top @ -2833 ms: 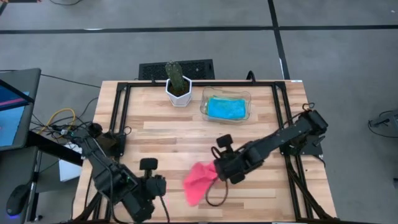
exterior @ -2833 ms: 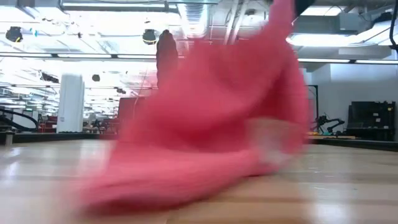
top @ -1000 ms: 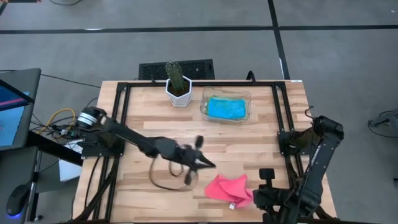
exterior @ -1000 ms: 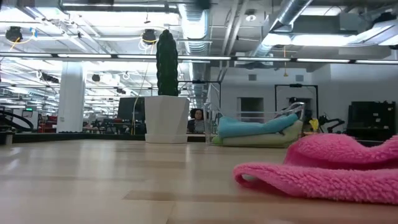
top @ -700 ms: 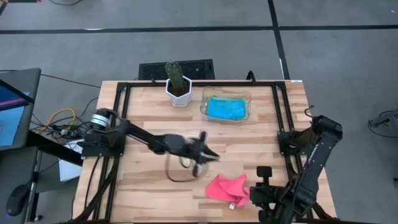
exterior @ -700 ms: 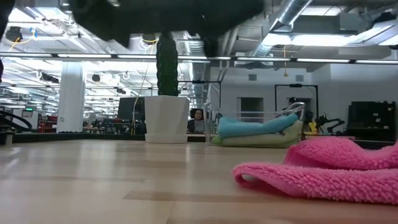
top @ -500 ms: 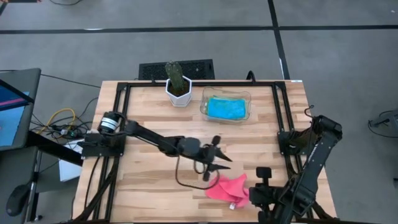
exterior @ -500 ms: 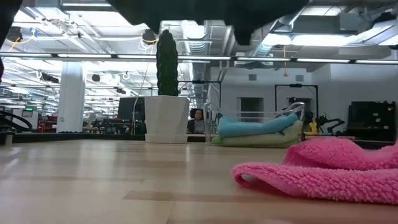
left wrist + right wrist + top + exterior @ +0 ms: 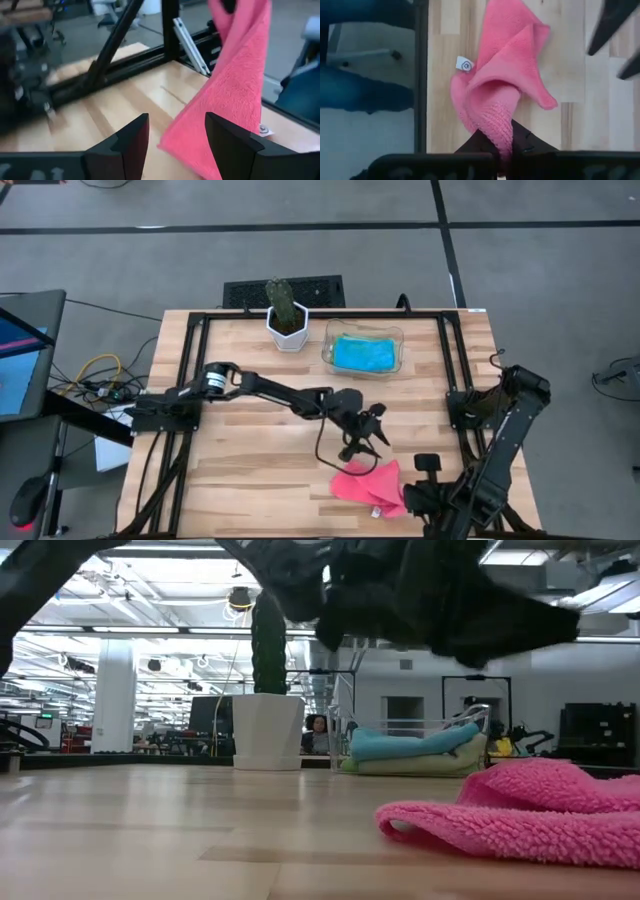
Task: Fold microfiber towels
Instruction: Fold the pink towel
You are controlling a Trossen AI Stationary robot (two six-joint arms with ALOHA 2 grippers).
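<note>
The left gripper grabs the hot pink towel (image 9: 368,482) by its loose corner (image 9: 394,465) next, to spread and fold the towel.
A hot pink microfiber towel (image 9: 368,482) lies crumpled on the wooden table near its near edge, with a white tag (image 9: 464,64) at one edge. My right gripper (image 9: 502,150) is shut on it at its right end. My left gripper (image 9: 175,145) stands open just beyond the towel's far side (image 9: 366,440), pointing at it, with the pink cloth (image 9: 230,95) ahead of its fingers and nothing between them. A turquoise blue towel (image 9: 363,353) lies in a clear tray at the back. My right gripper pinches a raised, bunched fold of the pink towel (image 9: 497,131) between its two fingers, coming steeply from above. That fold rises to the fingers while the rest of the towel (image 9: 520,812) lies slack on the table.
A cactus in a white pot (image 9: 287,317) stands at the back centre beside the clear tray (image 9: 392,365). A black frame rail (image 9: 195,380) runs along the table's edges. Bare wood lies left of the pink towel.
My left gripper has swept from the table's left middle toward the right and toward the pink towel, sinking lower, and its fingers have opened. The pink towel and my right gripper have stayed almost where they were near the near edge.
</note>
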